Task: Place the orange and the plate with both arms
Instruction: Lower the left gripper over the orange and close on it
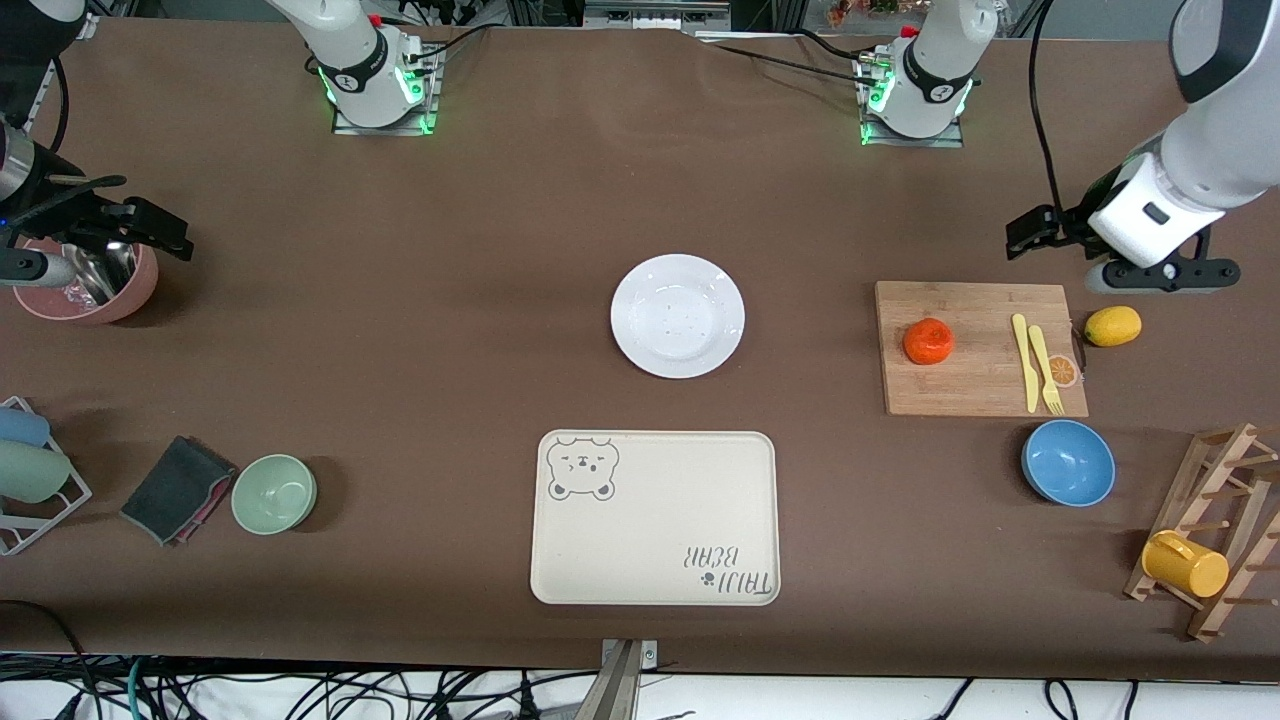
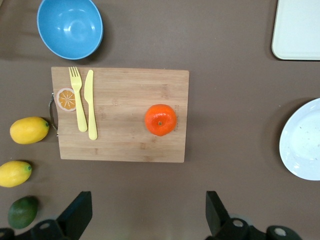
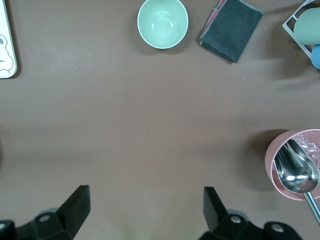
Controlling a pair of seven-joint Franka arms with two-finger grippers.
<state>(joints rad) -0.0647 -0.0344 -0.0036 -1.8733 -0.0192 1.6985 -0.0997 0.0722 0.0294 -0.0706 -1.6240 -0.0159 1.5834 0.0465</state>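
I need to place the orange (image 1: 928, 341) on the white plate (image 1: 678, 315), so my left gripper needs to grab the orange by its round sides next.
The orange (image 1: 928, 341) (image 2: 160, 120) rests on a bamboo cutting board (image 1: 980, 300) (image 2: 125, 142) toward the left arm's end of the table. The white plate (image 1: 678, 315) (image 2: 302, 140) lies bare at mid-table. My left gripper (image 1: 1035, 232) (image 2: 147, 210) hangs open in the air over bare table beside the board, holding nothing. My right gripper (image 1: 155, 228) (image 3: 145, 207) hangs open and unloaded over bare table beside a pink bowl (image 1: 85, 290) (image 3: 292, 150) with a spoon in it.
A cream bear tray (image 1: 655, 520) lies nearer the front camera than the plate. Yellow knife and fork (image 1: 1035, 365) share the board. Two lemons (image 1: 1112, 325), a blue bowl (image 1: 1068, 462), mug rack (image 1: 1220, 540), green bowl (image 1: 274, 493) and grey cloth (image 1: 178, 488) stand around.
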